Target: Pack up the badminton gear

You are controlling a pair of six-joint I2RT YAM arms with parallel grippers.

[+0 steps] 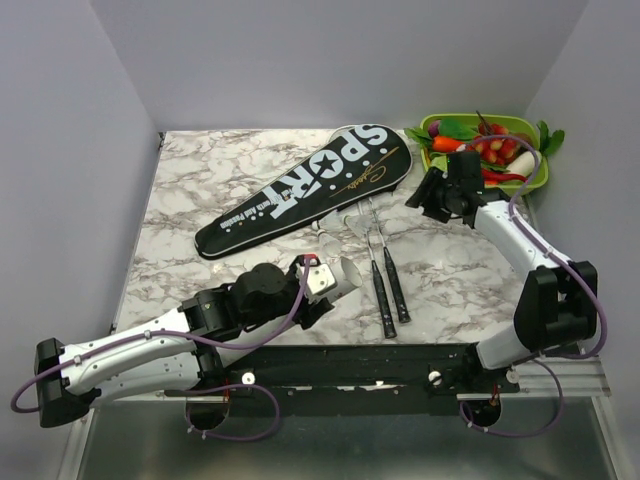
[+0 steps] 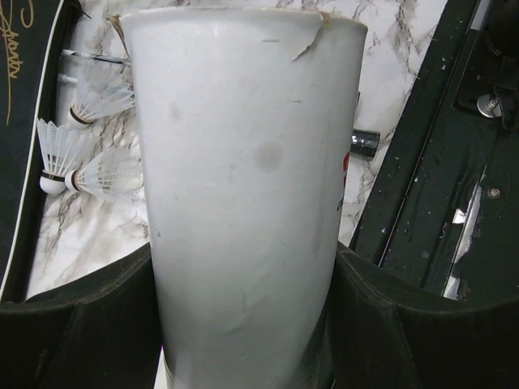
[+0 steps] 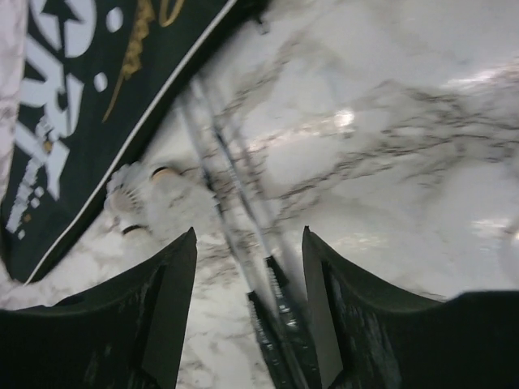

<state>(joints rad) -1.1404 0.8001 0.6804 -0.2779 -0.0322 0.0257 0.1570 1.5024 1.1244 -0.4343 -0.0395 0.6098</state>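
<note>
My right gripper picks up a white shuttlecock by its feathered skirt next, so its rounded head stays free to enter the tube [image 2: 243,178] first.
The black teardrop cover [image 1: 300,190] lettered "SPORT" lies on the marble table; it also shows in the right wrist view [image 3: 73,121]. Two rackets lie side by side, black handles [image 1: 390,295] towards me, thin shafts [image 3: 231,174] running towards the cover. My left gripper [image 1: 325,285] is shut on a white cardboard tube [image 2: 243,178], held left of the handles. A few white shuttlecocks [image 2: 81,162] lie on the table beside the cover. My right gripper [image 3: 249,239] is open and empty, hovering above the racket shafts and handles [image 3: 284,324], near the cover's wide end [image 1: 432,197].
A green tray [image 1: 535,185] of toy vegetables stands at the back right corner, just behind the right gripper. Grey walls close in the table on three sides. The black mounting rail [image 1: 400,365] runs along the near edge.
</note>
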